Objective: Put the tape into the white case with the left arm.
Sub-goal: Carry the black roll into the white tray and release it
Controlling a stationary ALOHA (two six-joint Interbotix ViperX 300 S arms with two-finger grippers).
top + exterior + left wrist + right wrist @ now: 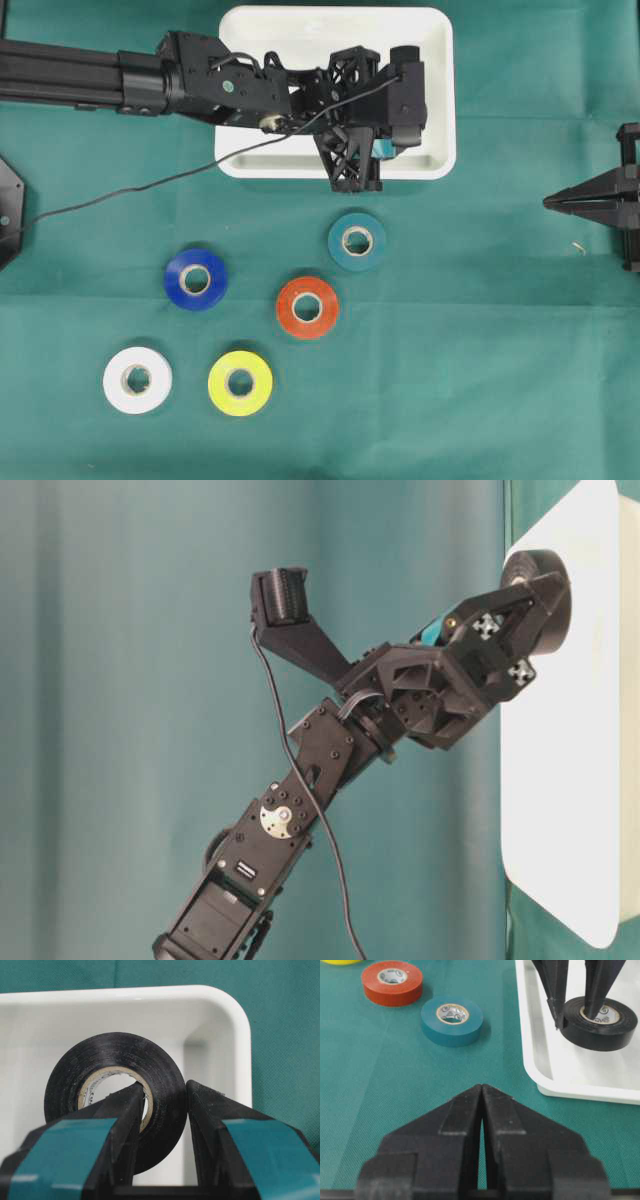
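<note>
The black tape roll (pixel 107 1052) stays level inside the white case's rim, the case's bottom all around the roll's edge, so my left gripper now releases the roll.
My left gripper (pixel 166 1085), with teal bands on its fingers, is shut on a black tape roll (pixel 107 1052). One finger sits inside the roll's cardboard core and the other presses its outer wall. The roll hangs inside the white case (pixel 440 60), near its right front corner, low over the floor; I cannot tell whether it touches. In the right wrist view the black tape roll (pixel 600 1022) shows inside the case rim (pixel 532 1055). From overhead the left gripper (pixel 385 150) covers the roll. My right gripper (pixel 482 1086) is shut and empty at the right edge of the cloth.
Several other tape rolls lie on the green cloth in front of the case: teal (pixel 357 241), blue (pixel 195 279), red (pixel 307 307), white (pixel 137 379) and yellow (pixel 240 382). A black cable (pixel 150 185) trails left from the left arm.
</note>
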